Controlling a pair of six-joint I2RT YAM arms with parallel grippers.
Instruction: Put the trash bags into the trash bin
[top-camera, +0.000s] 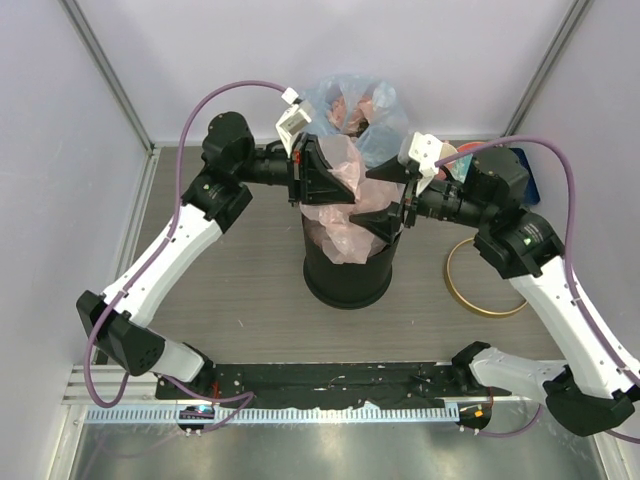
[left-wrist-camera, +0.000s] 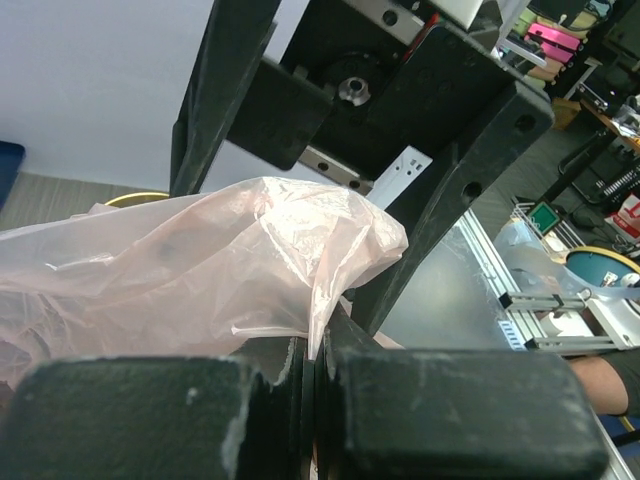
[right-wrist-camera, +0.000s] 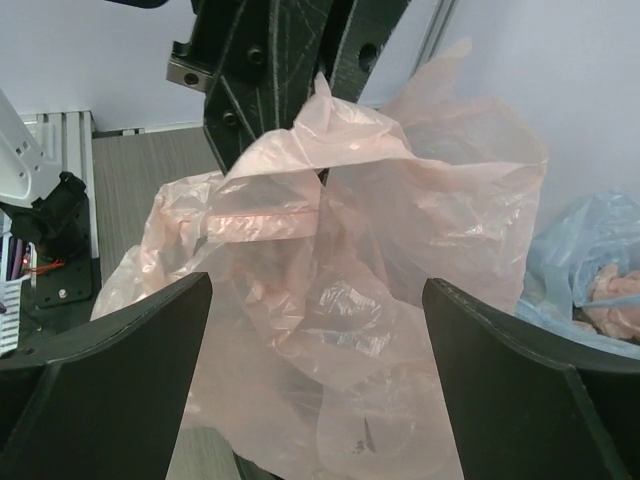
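Note:
The fold (top-camera: 368, 198) (right-wrist-camera: 322, 288) of the pink bag hangs between my open right fingers, so it is time to close on the fold. My right gripper should grip it next.
The pale-pink trash bag (top-camera: 345, 215) hangs crumpled over the mouth of the round black trash bin (top-camera: 347, 275) in the middle of the table. My left gripper (top-camera: 322, 180) is shut on the bag's upper edge, pinching a fold of it (left-wrist-camera: 300, 270) above the middle of the bin's mouth. My right gripper (top-camera: 383, 195) is open, its fingers (right-wrist-camera: 110, 350) spread to either side of the bag (right-wrist-camera: 340, 280) at the bin's right rim, not holding it. The gold hoop rim (top-camera: 484, 278) lies flat on the table to the right of the bin.
A bluish translucent bag with reddish contents (top-camera: 352, 108) stands behind the bin by the back wall. A dark blue tray (top-camera: 520, 165) sits at the far right behind my right arm. A black rail (top-camera: 330, 385) runs along the near edge.

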